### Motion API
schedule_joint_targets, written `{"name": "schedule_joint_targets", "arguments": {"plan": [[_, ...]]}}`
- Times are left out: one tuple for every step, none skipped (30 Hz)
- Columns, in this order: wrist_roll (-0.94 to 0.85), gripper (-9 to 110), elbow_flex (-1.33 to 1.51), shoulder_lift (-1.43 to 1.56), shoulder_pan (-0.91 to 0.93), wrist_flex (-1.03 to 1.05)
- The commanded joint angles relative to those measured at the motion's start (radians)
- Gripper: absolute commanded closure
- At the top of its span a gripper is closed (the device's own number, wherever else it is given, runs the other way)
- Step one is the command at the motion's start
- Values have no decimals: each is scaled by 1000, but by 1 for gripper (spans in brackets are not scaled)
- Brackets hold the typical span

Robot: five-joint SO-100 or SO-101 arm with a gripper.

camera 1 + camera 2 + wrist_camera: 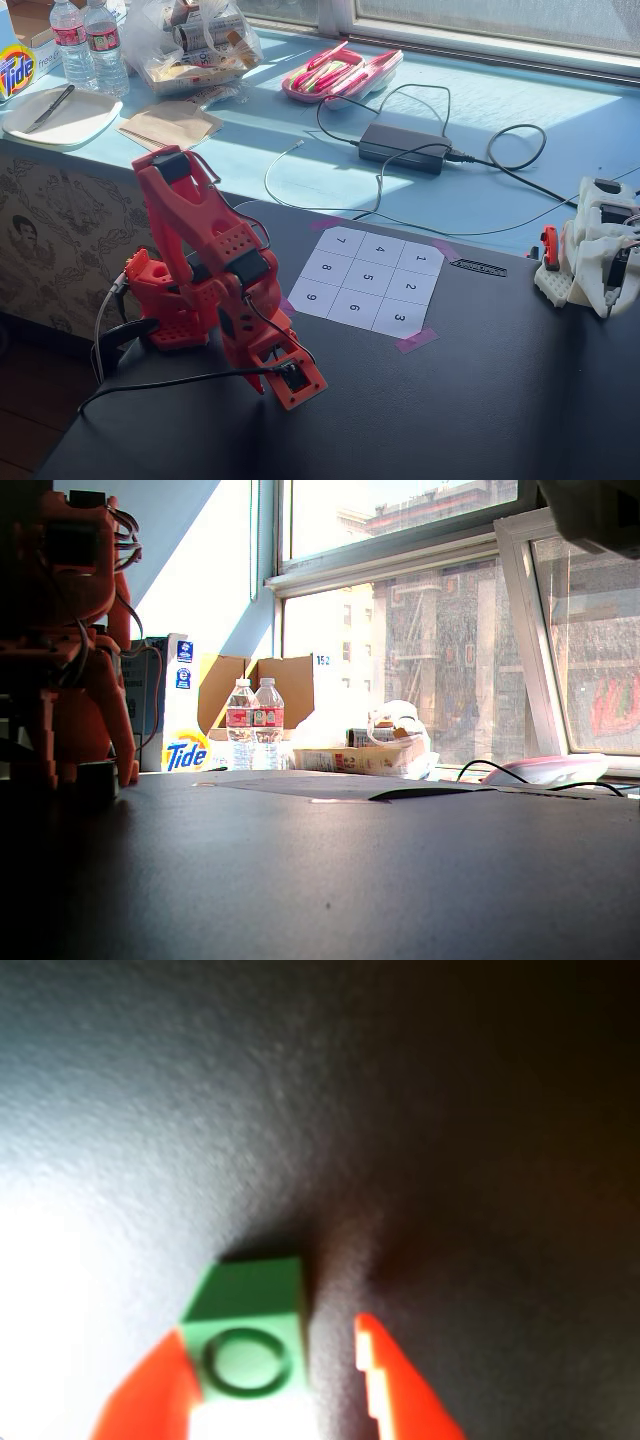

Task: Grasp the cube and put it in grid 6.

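Observation:
I need to grab the cube by its sides with my gripper next, so that I can put it in grid 6 of the numbered sheet.
In the wrist view the small green cube (pixel 250 1335), with a dark ring on its top face, sits on the black table between my two orange fingers. My gripper (pixel 270 1328) is open: the left finger (pixel 150 1390) touches the cube's side, while the right finger (pixel 385 1380) stands apart with a gap of table showing. In a fixed view the orange arm bends down with the gripper (pixel 290 380) at the table, and its body hides the cube. Grid 6 (pixel 355 308) lies in the near row of the white numbered sheet, up and right of the gripper.
The sheet's other cells, 9 (pixel 312 296) and 5 (pixel 368 279), border grid 6. A white device (pixel 600 250) sits at the table's right edge. A power brick (pixel 402 148) with cables, bottles (pixel 90 45) and a plate (pixel 60 115) lie on the blue ledge behind.

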Motion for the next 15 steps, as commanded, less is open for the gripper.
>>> {"name": "schedule_joint_targets", "arguments": {"plan": [[-15, 93, -5, 11, -6, -5], [-21, 95, -5, 11, -6, -2], [-26, 98, -5, 11, -6, 0], [-29, 100, -5, 11, -8, 3], [-29, 101, -5, 11, -9, 3], [-28, 101, -5, 14, -11, 5], [-23, 101, -6, 20, -14, 9], [-17, 101, -11, 29, -17, 20], [-6, 101, -14, 43, -23, 31], [8, 101, -17, 61, -32, 40], [21, 101, -20, 84, -44, 55], [37, 101, -25, 103, -58, 71], [60, 101, -37, 123, -75, 91], [84, 101, -57, 137, -94, 118], [109, 101, -84, 144, -114, 152]]}}
